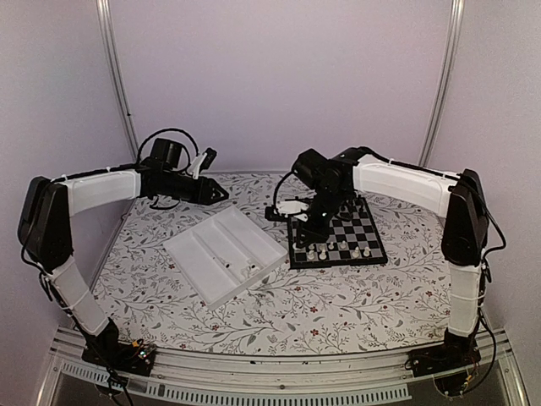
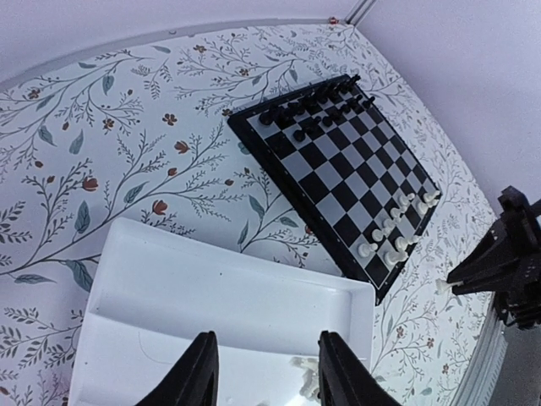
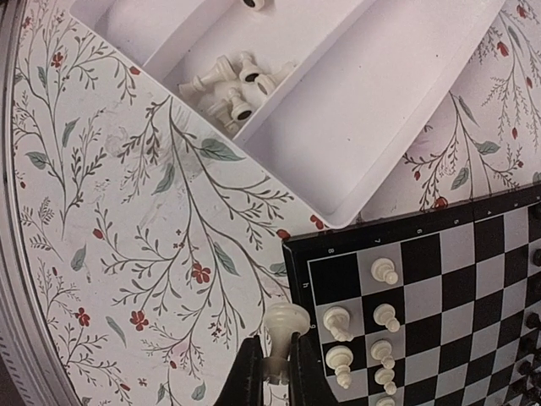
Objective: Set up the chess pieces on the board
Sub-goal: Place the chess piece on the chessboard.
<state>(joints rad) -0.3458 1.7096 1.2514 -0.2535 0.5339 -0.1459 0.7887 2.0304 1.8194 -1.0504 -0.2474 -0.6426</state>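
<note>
My right gripper holds the piece short of the empty corner square and should move it about 3 cm outward and lower it about 8 cm first, because the piece would fall beside the board [image 1: 359, 237] if I opened now.
My right gripper [image 3: 275, 376] is shut on a white chess piece [image 3: 286, 326], held just off the near edge of the board [image 3: 423, 254]. The board [image 1: 359, 237] is black and grey-white checked, and several white pieces [image 3: 385, 317] stand in its near rows. Black pieces [image 2: 313, 106] line its far side. More white pieces [image 3: 232, 85] lie loose in the white tray [image 1: 211, 245]. My left gripper [image 2: 269, 372] hangs open above the tray [image 2: 169, 296] with nothing between its fingers; loose white pieces [image 2: 306, 376] lie below it. From above, the left gripper [image 1: 220, 193] sits behind the tray.
The flower-patterned cloth [image 1: 279, 313] covers the table. Pale walls close in on the left, back and right. The right arm [image 1: 397, 182] reaches toward the board's near left part. In the left wrist view, the right gripper [image 2: 507, 262] shows dark at the right edge.
</note>
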